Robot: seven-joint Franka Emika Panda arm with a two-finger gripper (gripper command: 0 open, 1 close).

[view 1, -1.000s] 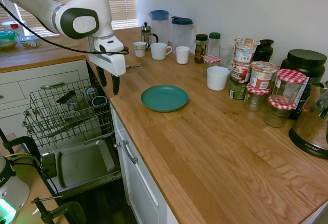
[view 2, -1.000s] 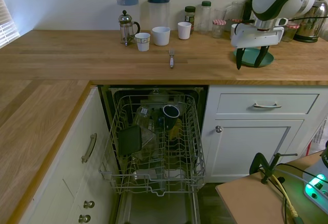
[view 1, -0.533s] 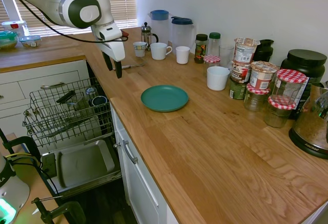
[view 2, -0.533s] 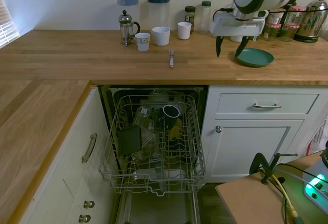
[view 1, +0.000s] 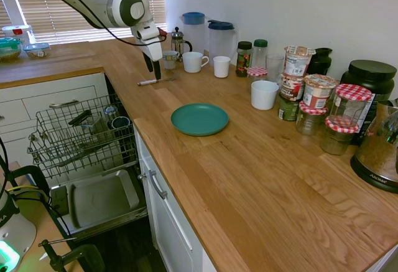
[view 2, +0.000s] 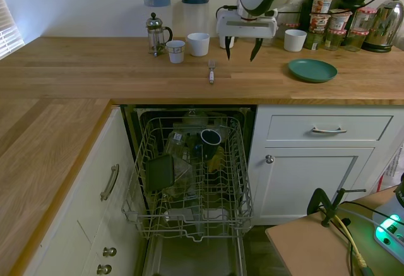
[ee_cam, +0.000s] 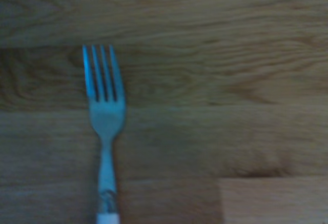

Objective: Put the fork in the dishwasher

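Note:
The gripper picks up the fork by its handle (view 1: 148, 82) next, since the fork's pointed tines lie bare on the counter.
The fork (view 1: 149, 81) lies flat on the wooden counter, a slim silvery utensil in front of the cups; it also shows on the counter above the dishwasher (view 2: 211, 71) and, tines, neck and just the top of the handle, close up in the wrist view (ee_cam: 105, 116). My gripper (view 1: 153, 69) hangs open and empty a little above the counter, just beside the fork on the plate's side (view 2: 241, 54). The dishwasher is open below the counter, its wire rack (view 2: 196, 175) pulled out with a few dishes in it, and its steel door panel (view 1: 99, 200) folded down.
Behind the fork stand a French press (view 2: 154, 33), a small cup (view 2: 175, 51), two white mugs (view 2: 198, 43) and two pitchers (view 1: 221, 38). A green plate (view 1: 199, 119) lies further along. Jars and a kettle (view 1: 379, 154) crowd the far end.
The arm has swept along the counter from over its front edge near the green plate to just beside the fork. The gripper stayed open. The fork has not moved.

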